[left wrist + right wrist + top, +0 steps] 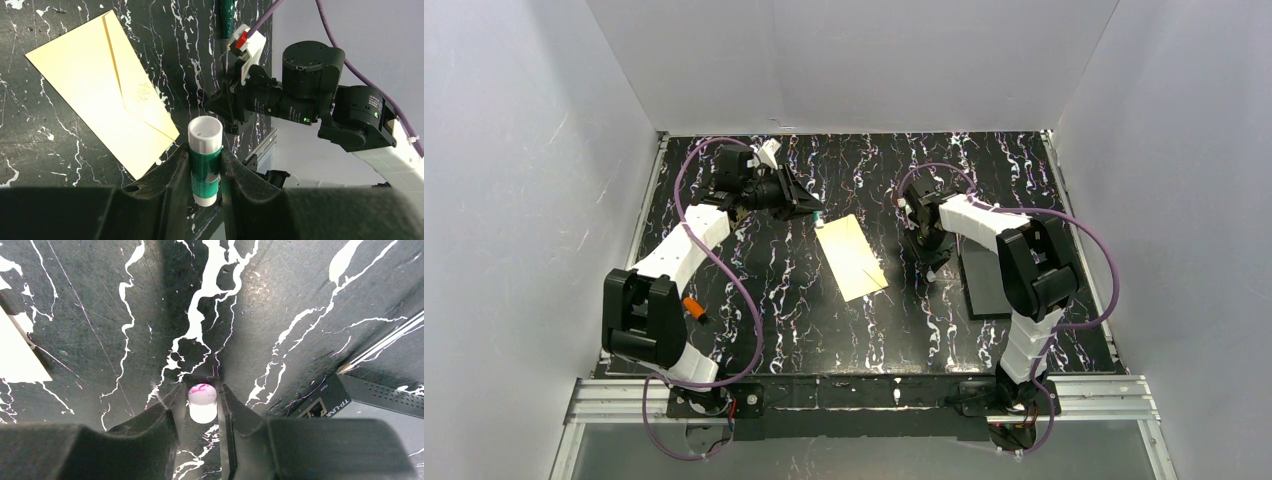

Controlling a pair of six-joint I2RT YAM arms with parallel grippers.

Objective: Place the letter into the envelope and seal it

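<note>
I would leave the cap on the table if I lifted my right gripper now, because both fingers are close on opposite sides of the small white cap (931,276) (202,402) but haven't yet tightened on it.
The pale cream envelope (852,258) lies flat in the middle of the table, its pointed flap folded over the body (100,85). The letter is hidden from view. My left gripper (816,213) hovers just beyond the envelope's far corner, shut on a green glue stick (205,160) whose white open end points forward. My right gripper (932,270) points down at the table to the right of the envelope. Its fingers are close on both sides of a small white cap (202,402) standing on the table, but haven't yet tightened on it.
A flat black TP-Link box (984,285) lies to the right of my right gripper, its corner close to the fingers (370,395). An orange piece (692,308) sits by the left arm. White walls enclose the table on three sides.
</note>
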